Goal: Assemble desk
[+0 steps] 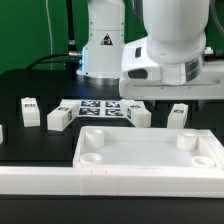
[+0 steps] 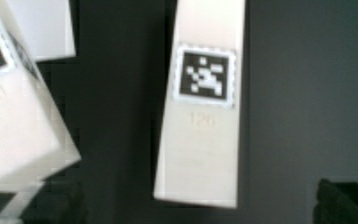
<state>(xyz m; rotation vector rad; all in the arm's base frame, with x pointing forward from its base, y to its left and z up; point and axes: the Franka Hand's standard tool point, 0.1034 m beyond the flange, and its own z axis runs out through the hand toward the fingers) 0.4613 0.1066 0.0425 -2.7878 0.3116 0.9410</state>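
Note:
The white leg is still below my fingers, so my gripper needs to lower before it closes on the leg.
The desk slab lies at the front of the table with its rim and round corner sockets facing up. Several white post legs lie behind it: two on the exterior view's left, one in the middle and one on the right. My gripper hangs low over the right leg. In the wrist view that leg shows its square tag and runs lengthwise between my dark fingertips. My gripper is open and holds nothing.
The marker board lies flat just beside the middle leg. A white tagged surface shows close to the right leg in the wrist view. The robot base stands at the back. The table top is black.

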